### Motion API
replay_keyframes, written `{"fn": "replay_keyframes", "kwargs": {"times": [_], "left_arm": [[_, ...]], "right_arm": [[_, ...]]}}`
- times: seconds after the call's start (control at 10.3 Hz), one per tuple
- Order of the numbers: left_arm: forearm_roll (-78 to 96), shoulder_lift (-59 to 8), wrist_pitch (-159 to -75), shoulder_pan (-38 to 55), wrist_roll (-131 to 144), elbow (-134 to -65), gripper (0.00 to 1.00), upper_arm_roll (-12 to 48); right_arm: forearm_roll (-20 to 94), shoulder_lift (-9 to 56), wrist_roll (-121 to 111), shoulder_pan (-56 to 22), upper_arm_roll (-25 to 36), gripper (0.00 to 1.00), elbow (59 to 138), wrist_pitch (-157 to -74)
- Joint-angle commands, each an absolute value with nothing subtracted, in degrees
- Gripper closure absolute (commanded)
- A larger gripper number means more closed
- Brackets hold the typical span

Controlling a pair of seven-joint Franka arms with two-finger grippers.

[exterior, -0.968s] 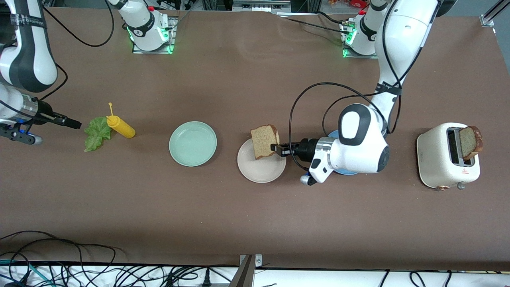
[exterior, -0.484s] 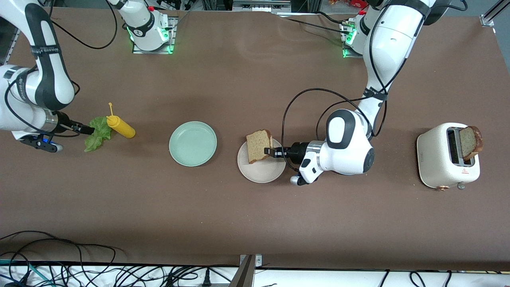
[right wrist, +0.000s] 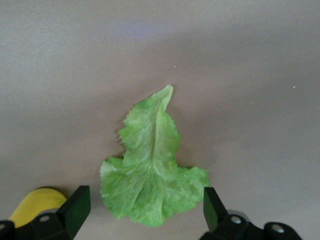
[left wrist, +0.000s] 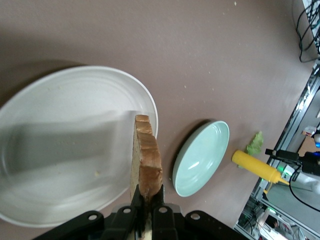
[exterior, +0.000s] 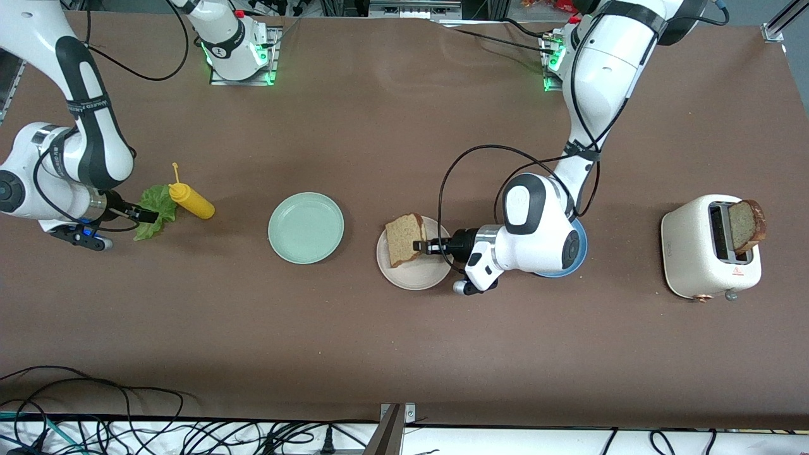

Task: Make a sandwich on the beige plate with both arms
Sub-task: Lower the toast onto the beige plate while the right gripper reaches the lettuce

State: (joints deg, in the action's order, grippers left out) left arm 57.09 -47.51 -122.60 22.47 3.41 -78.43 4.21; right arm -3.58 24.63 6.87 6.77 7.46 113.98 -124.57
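My right gripper's fingers are above the green lettuce leaf and would miss it, so they must lower first, then close.
One tan bread slice (exterior: pixel 403 239) stands on edge, low over the beige plate (exterior: pixel 417 276), with my left gripper (exterior: pixel 421 246) shut on its crust. In the left wrist view the slice (left wrist: pixel 148 159) rises from between the jaws of the left gripper (left wrist: pixel 148 202), above the plate (left wrist: pixel 65 150). The green lettuce leaf (exterior: pixel 153 201) lies on the table toward the right arm's end. My right gripper (exterior: pixel 149 217) is down at it and open. The right wrist view shows the leaf (right wrist: pixel 150 160) between the spread fingers (right wrist: pixel 75 210) of the right gripper (right wrist: pixel 145 210). A second bread slice (exterior: pixel 746 225) stands in the toaster (exterior: pixel 701 253).
A yellow squeeze bottle (exterior: pixel 191 201) lies right beside the lettuce, close to my right gripper. A mint green plate (exterior: pixel 306 227) sits between the lettuce and the beige plate. A blue plate (exterior: pixel 579 250) lies partly under my left arm. Cables run along the table's near edge.
My left gripper has carried the bread toward the right arm's end and lower over the beige plate. My right arm has swung in and brought its open gripper onto the lettuce.
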Motion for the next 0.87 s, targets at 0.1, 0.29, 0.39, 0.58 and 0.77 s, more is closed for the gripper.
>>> {"fn": "replay_keyframes", "kwargs": {"times": [0.1,0.29,0.39,0.58,0.77], "left_arm": [[59.41,-49.83,-125.24,23.55,-0.69,-77.08,0.95,3.43],[59.33,-50.10,-125.16,23.20,-4.47,-77.25,0.00,3.43],[58.80,-49.84,-125.16,22.94,-4.66,-77.26,0.00,3.25],[58.62,-49.57,-124.81,21.63,-4.39,-77.52,0.00,2.73],[55.75,-49.22,-124.28,20.22,-4.22,-78.05,0.00,2.64]], "right_arm": [[-4.04,26.10,6.24,7.29,7.12,0.00,113.47,-125.16],[-3.96,27.24,6.24,7.38,7.12,0.00,113.55,-125.16],[-3.87,27.59,6.24,7.38,7.12,0.00,113.55,-125.50],[-3.78,28.39,6.24,7.29,7.03,0.00,113.47,-125.95],[-3.60,29.17,6.24,7.29,7.03,0.00,113.47,-126.38]]}}
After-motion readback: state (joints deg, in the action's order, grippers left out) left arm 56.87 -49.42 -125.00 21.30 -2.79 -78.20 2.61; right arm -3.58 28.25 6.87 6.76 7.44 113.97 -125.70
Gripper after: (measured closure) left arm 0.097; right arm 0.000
